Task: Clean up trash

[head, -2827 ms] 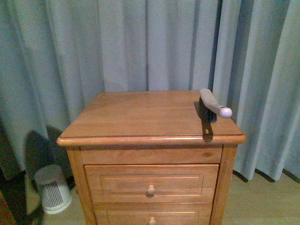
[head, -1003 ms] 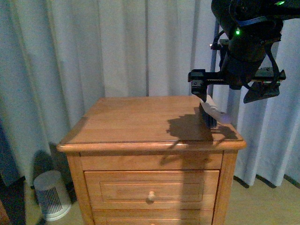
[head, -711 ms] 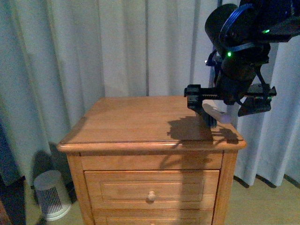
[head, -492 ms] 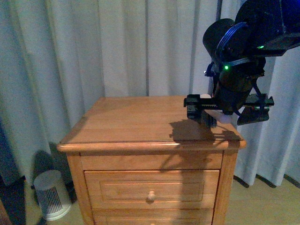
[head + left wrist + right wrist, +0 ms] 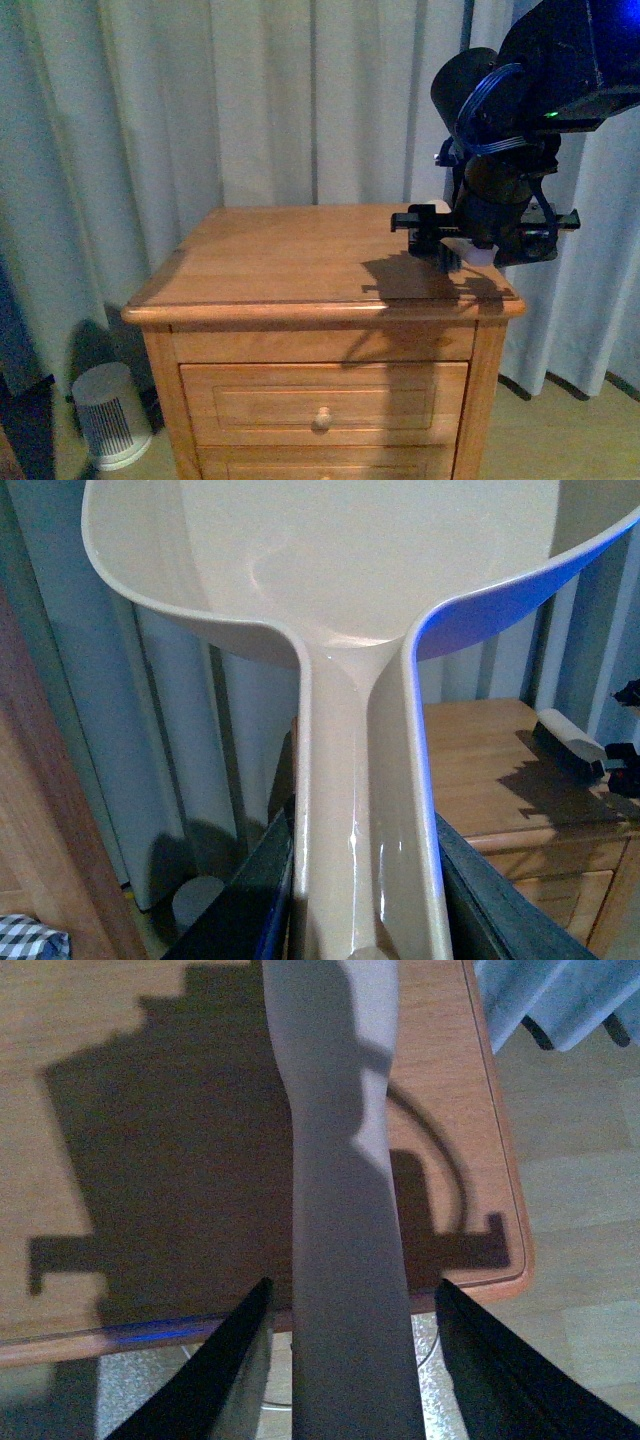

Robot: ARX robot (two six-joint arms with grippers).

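Observation:
I should sweep up the trash with the brush, so next I need to grab the brush by its smooth beige handle (image 5: 350, 1260) with my right gripper.
No crumpled white paper shows in any view. A brush (image 5: 449, 258) with a pale handle (image 5: 479, 255) lies at the right edge of the wooden nightstand (image 5: 290, 250). My right gripper (image 5: 480, 245) is open, low over the brush. In the right wrist view the handle (image 5: 340, 1160) runs between the spread jaws of the right gripper (image 5: 350, 1290), without visible contact. My left gripper (image 5: 362, 840) is shut on the handle of a cream dustpan (image 5: 370, 580), held up in the air left of the nightstand (image 5: 480, 770). The brush (image 5: 572, 748) shows there too.
Pale curtains (image 5: 250, 100) hang right behind the nightstand. A small white round appliance (image 5: 112, 415) stands on the floor at its left. The nightstand has drawers with knobs (image 5: 322, 418). A checked cloth (image 5: 30, 945) and a wooden panel (image 5: 40, 810) are near the left arm.
My right arm has come into view from above and lowered onto the brush, its open jaws now around the handle. The brush has not moved.

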